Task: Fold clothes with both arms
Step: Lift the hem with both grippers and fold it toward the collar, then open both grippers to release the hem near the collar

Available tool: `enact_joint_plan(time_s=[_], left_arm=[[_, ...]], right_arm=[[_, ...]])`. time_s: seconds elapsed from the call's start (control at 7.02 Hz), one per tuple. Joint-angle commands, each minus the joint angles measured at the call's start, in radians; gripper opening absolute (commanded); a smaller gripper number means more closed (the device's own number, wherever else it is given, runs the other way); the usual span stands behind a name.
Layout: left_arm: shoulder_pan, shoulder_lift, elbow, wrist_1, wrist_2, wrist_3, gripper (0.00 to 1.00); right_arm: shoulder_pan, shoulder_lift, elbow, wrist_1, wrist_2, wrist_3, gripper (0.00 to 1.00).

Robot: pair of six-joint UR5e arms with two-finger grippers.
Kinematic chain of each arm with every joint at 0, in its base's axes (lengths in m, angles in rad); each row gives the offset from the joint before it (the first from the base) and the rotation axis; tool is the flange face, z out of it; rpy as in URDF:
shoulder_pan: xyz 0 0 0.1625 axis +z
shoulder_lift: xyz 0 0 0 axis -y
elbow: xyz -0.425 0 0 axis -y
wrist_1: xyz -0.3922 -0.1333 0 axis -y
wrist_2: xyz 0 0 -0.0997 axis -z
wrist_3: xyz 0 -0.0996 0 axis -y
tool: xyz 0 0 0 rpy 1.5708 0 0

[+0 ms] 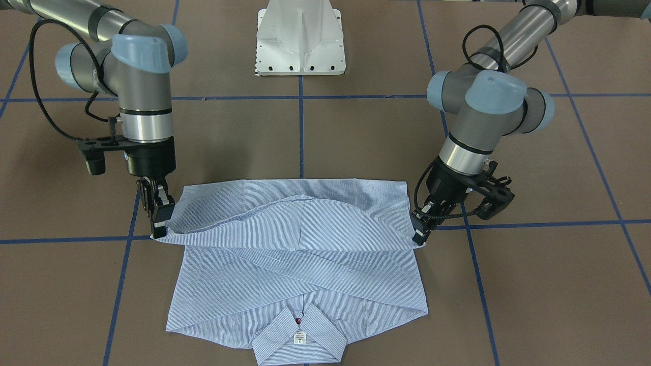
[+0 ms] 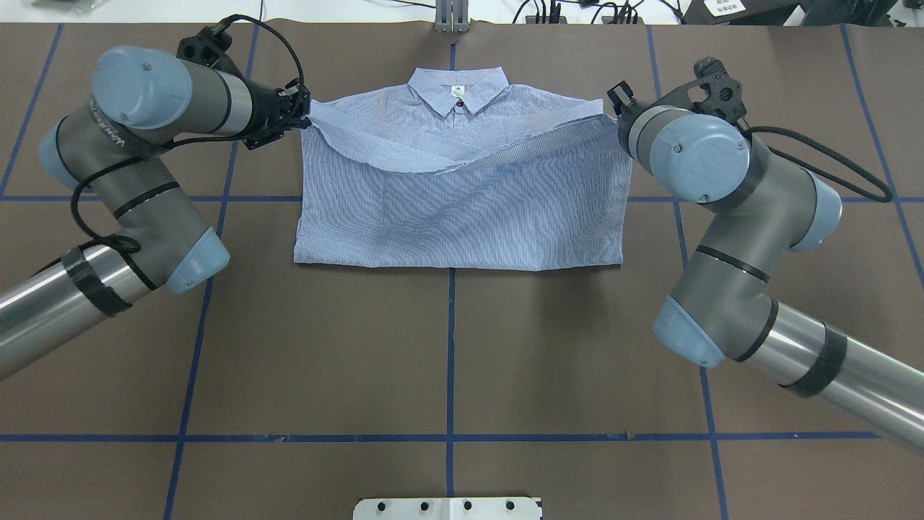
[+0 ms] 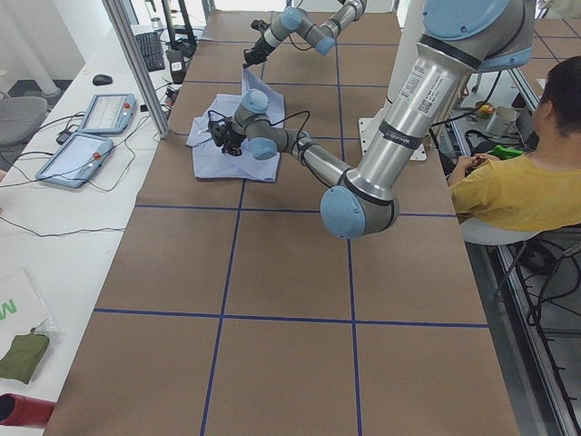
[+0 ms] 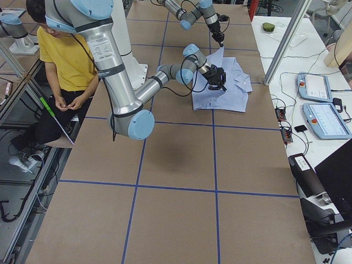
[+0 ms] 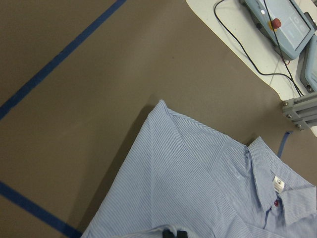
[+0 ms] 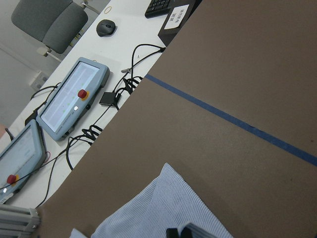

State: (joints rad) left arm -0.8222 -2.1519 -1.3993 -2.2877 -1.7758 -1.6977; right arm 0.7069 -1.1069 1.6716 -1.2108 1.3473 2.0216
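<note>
My right gripper needs to lower the shirt's folded edge about 7 cm and move it about 5 cm toward the collar (image 1: 279, 336) before releasing it: the shirt's folded edge still hangs in the air, short of the collar.
The blue-and-white striped shirt (image 1: 300, 264) lies flat on the brown table, its collar (image 1: 300, 338) at the far edge from the robot. Its lower part is folded up over the body (image 2: 462, 209), and the folded edge sags between the two grippers. My left gripper (image 1: 419, 234) is shut on one end of that edge, which also shows in the overhead view (image 2: 307, 119). My right gripper (image 1: 158, 226) is shut on the other end (image 2: 612, 108). Both hold the cloth a little above the table. The wrist views show the shirt below (image 5: 198, 188) (image 6: 168, 208).
The white pedestal base (image 1: 301, 38) stands at the robot's side of the table. Teach pendants (image 6: 74, 99) and cables lie on the white bench past the collar end. An aluminium post (image 3: 136, 64) stands at that edge. A person in yellow (image 3: 517, 182) sits behind the robot.
</note>
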Motion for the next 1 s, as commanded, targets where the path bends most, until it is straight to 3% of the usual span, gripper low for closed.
enact_joint_plan(time_s=[0.0,0.28,0.43,0.57,0.71,0.85], left_arm=[[-0.014,-0.075,0.211,-0.145,0.006,0.085,0.0],[-0.017,-0.138,0.325,-0.18,0.019,0.183,0.0],[-0.017,-0.194,0.423,-0.183,0.053,0.24,0.27],[-0.026,-0.195,0.439,-0.184,0.068,0.295,0.65],[-0.026,-0.194,0.451,-0.184,0.07,0.303,0.65],[-0.025,-0.192,0.454,-0.184,0.07,0.305,0.65]], right_arm=[[0.037,0.091,-0.227,0.094,0.111,-0.082,0.0],[0.066,0.166,-0.398,0.155,0.194,-0.107,0.0],[0.094,0.209,-0.483,0.161,0.252,-0.118,0.0],[0.101,0.213,-0.542,0.23,0.279,-0.163,0.33],[0.103,0.234,-0.596,0.243,0.302,-0.168,0.34],[0.103,0.251,-0.608,0.243,0.303,-0.167,0.45]])
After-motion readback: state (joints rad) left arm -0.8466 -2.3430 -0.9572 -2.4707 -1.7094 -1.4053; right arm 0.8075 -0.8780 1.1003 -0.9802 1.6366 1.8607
